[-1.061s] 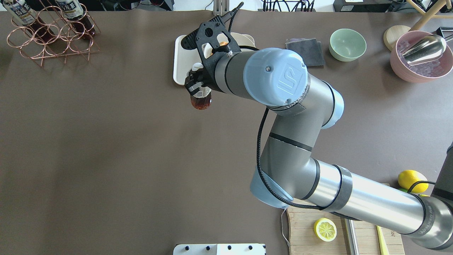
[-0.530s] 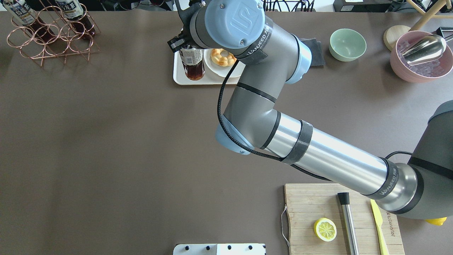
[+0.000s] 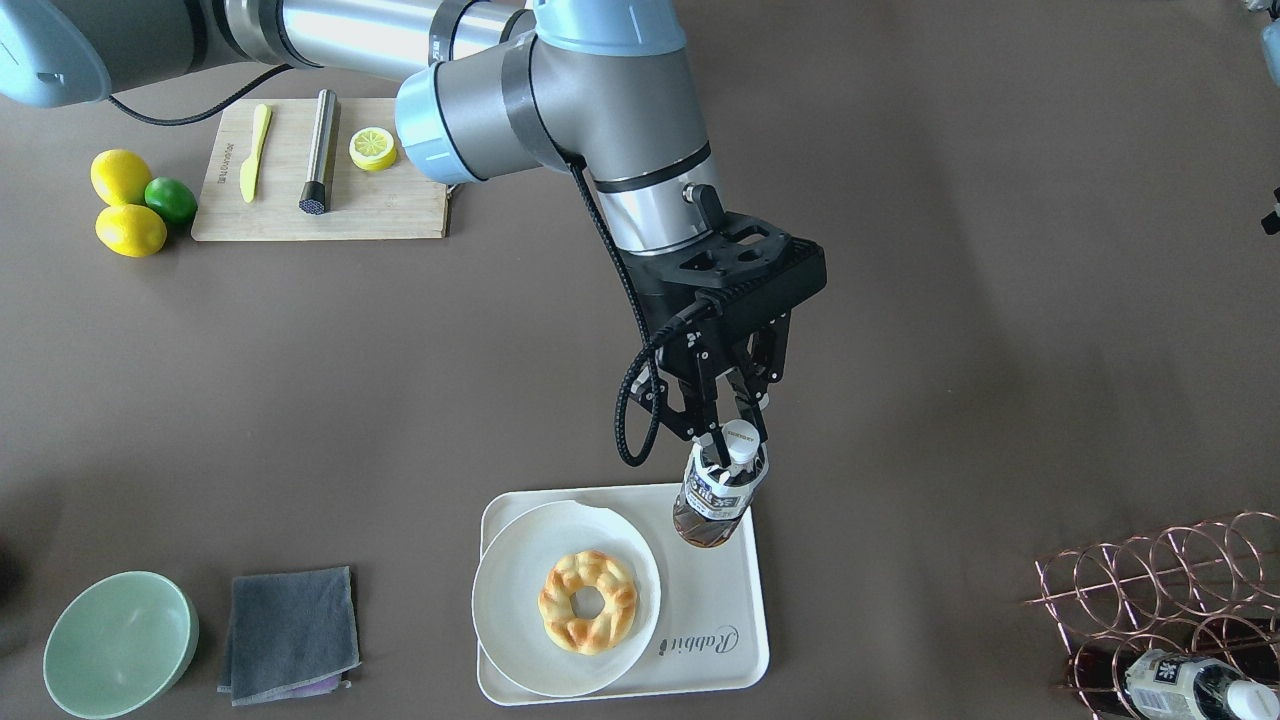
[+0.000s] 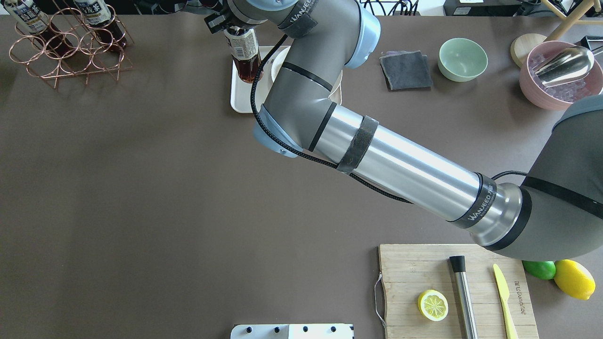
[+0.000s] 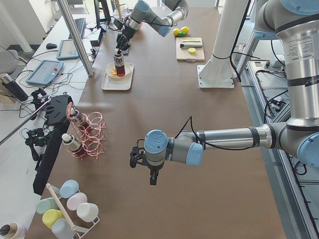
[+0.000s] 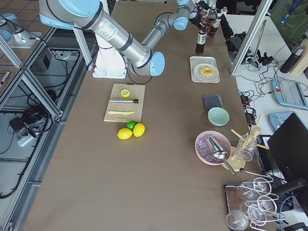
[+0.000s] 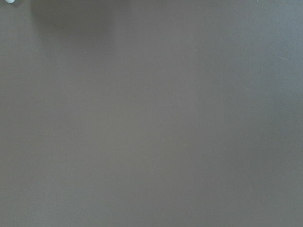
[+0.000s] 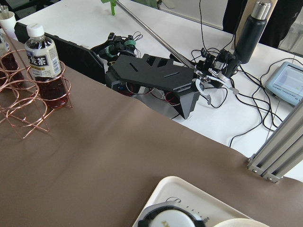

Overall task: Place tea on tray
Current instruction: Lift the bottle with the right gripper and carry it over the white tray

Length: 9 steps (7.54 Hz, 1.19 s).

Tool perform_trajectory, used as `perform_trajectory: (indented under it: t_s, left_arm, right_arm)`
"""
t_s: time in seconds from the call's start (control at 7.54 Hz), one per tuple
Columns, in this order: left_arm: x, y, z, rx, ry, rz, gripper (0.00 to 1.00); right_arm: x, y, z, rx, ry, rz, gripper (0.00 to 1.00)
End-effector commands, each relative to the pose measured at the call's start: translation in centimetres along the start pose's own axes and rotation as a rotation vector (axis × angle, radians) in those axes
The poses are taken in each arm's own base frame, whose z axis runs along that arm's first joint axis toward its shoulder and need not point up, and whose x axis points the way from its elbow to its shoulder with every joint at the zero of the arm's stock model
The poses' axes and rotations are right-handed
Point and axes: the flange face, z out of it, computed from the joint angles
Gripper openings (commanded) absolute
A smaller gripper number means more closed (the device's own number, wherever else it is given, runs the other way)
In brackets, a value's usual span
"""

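The tea leans with its base (image 3: 703, 530) at an angle over the tray corner (image 3: 741, 535), so it is too early to release. My right gripper lowers and straightens the tea first.
My right gripper (image 3: 728, 440) is shut on the white cap and neck of the tea (image 3: 716, 497), a small clear bottle of dark brown liquid. It hangs slightly tilted, its base at the robot-side corner of the cream tray (image 3: 706, 622) lettered "Rabbit". I cannot tell whether the base touches the tray. The tea (image 4: 245, 57) and tray (image 4: 238, 96) also show in the overhead view, and the cap (image 8: 173, 216) shows at the bottom of the right wrist view. My left gripper (image 5: 135, 156) shows in the exterior left view and barely at the front view's right edge, over bare table, and I cannot tell its state.
A round white plate (image 3: 500, 592) with a ring pastry (image 3: 588, 601) fills the tray's other half. A copper rack (image 4: 70, 44) at the far left holds two alike bottles (image 4: 96, 13). A grey cloth (image 3: 290, 630), green bowl (image 3: 118, 642), cutting board (image 3: 320, 205) and lemons (image 3: 120, 178) are nearby.
My right arm carried the tea from just off the tray's near edge onward over the tray toward its far-left part. The bottle stayed in the shut gripper.
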Motion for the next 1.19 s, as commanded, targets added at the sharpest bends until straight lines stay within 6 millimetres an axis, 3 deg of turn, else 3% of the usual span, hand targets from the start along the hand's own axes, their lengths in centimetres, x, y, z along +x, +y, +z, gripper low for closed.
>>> perform_trajectory:
  t_s: [0.0, 0.27, 1.06]
  left_arm:
    - [-0.8, 0.3, -1.0, 0.024, -0.003, -0.013, 0.99]
    - [-0.9, 0.4, -1.5, 0.035, -0.005, -0.014, 0.99]
    - [-1.3, 0.3, -1.5, 0.04, -0.046, -0.012, 0.99]
  right_arm:
    - [2.1, -0.1, 5.4, -0.013, 0.019, 0.016, 0.0]
    - [2.1, 0.4, 7.6, -0.057, 0.042, 0.034, 0.0]
    - [-0.3, 2.2, 8.4, -0.082, 0.015, 0.065, 0.0]
